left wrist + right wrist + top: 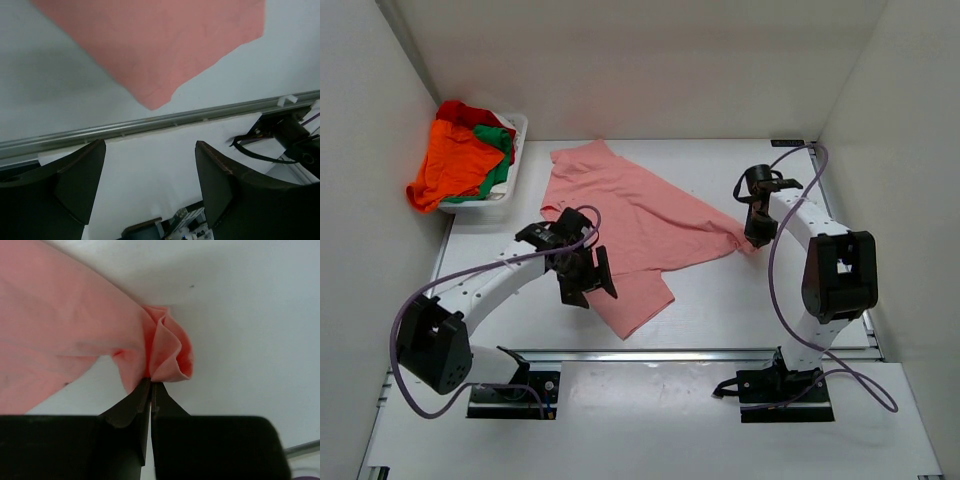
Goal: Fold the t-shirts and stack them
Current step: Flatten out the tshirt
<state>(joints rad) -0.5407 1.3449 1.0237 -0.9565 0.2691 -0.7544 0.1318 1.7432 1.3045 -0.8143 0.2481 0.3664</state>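
Observation:
My left gripper is about to grab the salmon pink t-shirt [630, 220] next by its near corner [624, 333], opposite my right gripper's corner, to spread it for folding.
A salmon pink t-shirt [630, 220] lies spread and rumpled across the middle of the table. My left gripper [590, 288] hovers over its near-left part, open. In the left wrist view its fingers [80, 180] stand wide apart with nothing between them, and the shirt's near corner [160, 50] lies beyond the tips. My right gripper [756, 238] is at the shirt's right corner. In the right wrist view it [151, 384] is shut on a bunched fold of the pink cloth [167, 350]. Orange [455, 165], green [498, 160] and red [465, 112] t-shirts are heaped at the back left.
The heaped shirts sit in a white basket [515, 150] against the left wall, the orange one spilling over its rim. White walls close the table on three sides. A metal rail [700, 352] runs along the near edge, with both arm bases on its near side.

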